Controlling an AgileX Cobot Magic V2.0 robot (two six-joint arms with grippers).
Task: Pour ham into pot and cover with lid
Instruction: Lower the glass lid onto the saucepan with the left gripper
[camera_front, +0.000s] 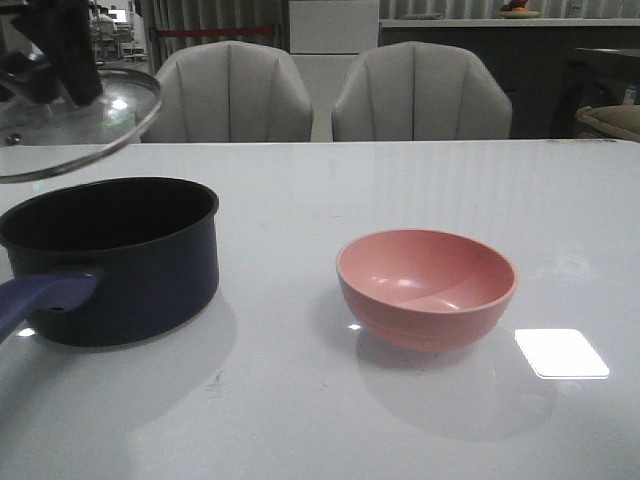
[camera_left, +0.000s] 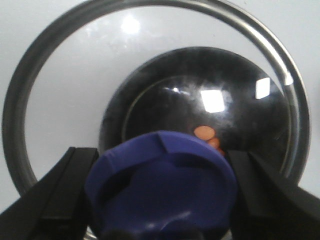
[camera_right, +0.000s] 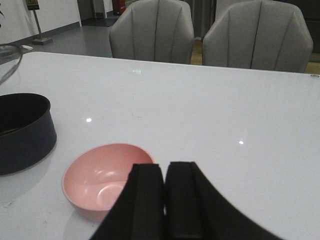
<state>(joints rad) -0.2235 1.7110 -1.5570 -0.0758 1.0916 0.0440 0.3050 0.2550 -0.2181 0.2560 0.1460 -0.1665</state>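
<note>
The tilted glass lid (camera_front: 110, 125) is above the pot's rim (camera_front: 160, 181) and would drop crooked if the left gripper opened now, so the left gripper should bring the lid down before letting it go.
The dark navy pot (camera_front: 115, 260) stands at the left of the table, its blue-purple handle (camera_front: 40, 295) pointing toward me. My left gripper (camera_left: 160, 200) is shut on the lid's blue-purple knob (camera_left: 160, 185) and holds the glass lid (camera_front: 80, 130) tilted in the air above the pot's far left. Through the glass, orange-pink ham slices (camera_left: 205, 134) lie on the pot's black bottom (camera_left: 165, 110). My right gripper (camera_right: 165, 172) is shut and empty, above the table beside the empty pink bowl (camera_right: 107, 177). It is out of the front view.
The pink bowl (camera_front: 427, 287) sits at the table's middle right. Two grey chairs (camera_front: 330, 95) stand behind the far edge. The pot also shows in the right wrist view (camera_right: 22, 132).
</note>
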